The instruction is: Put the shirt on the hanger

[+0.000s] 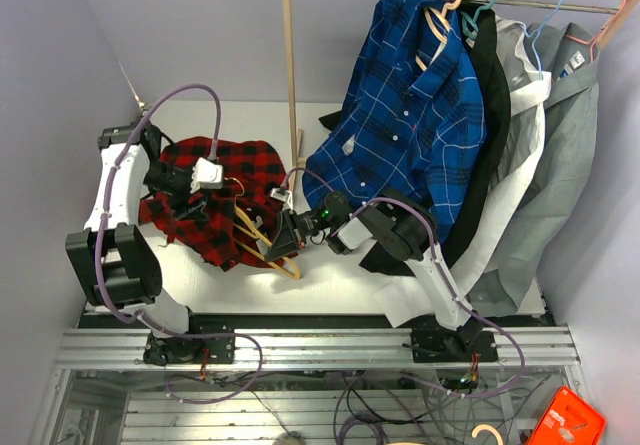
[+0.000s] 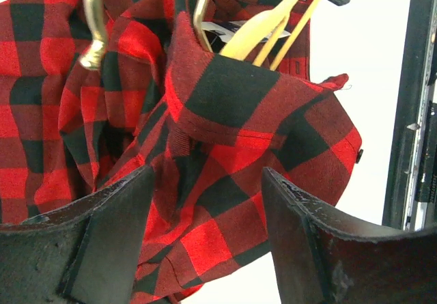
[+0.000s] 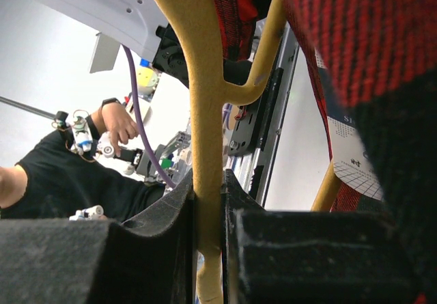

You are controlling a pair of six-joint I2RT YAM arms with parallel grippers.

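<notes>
My left gripper next needs to pick up the shirt fold by the collar [image 1: 226, 222] [image 2: 194, 118], so that the protruding hanger arm stays free to take the shirt.
The red-and-black plaid shirt [image 1: 215, 180] lies crumpled on the white table at the left. The pale yellow-tan hanger [image 1: 262, 240] lies partly inside the shirt, sticking out at its near right edge. My right gripper [image 1: 283, 237] is shut on one bar of the hanger [image 3: 205, 99]; shirt cloth [image 3: 362, 37] and its white label [image 3: 349, 155] hang close on the right. My left gripper [image 1: 222, 193] is open just over the shirt. In the left wrist view its fingers [image 2: 116, 229] stand wide apart, with a fold of shirt [image 2: 225, 147] beyond them and the hanger arms [image 2: 270, 27] poking from the collar.
A wooden rack post [image 1: 292, 85] stands behind the shirt. On the rail at the right hang a blue plaid shirt [image 1: 410, 115], dark and white garments [image 1: 515, 125] and a grey shirt [image 1: 570, 155]. The table's near metal rail [image 2: 410, 113] is close by.
</notes>
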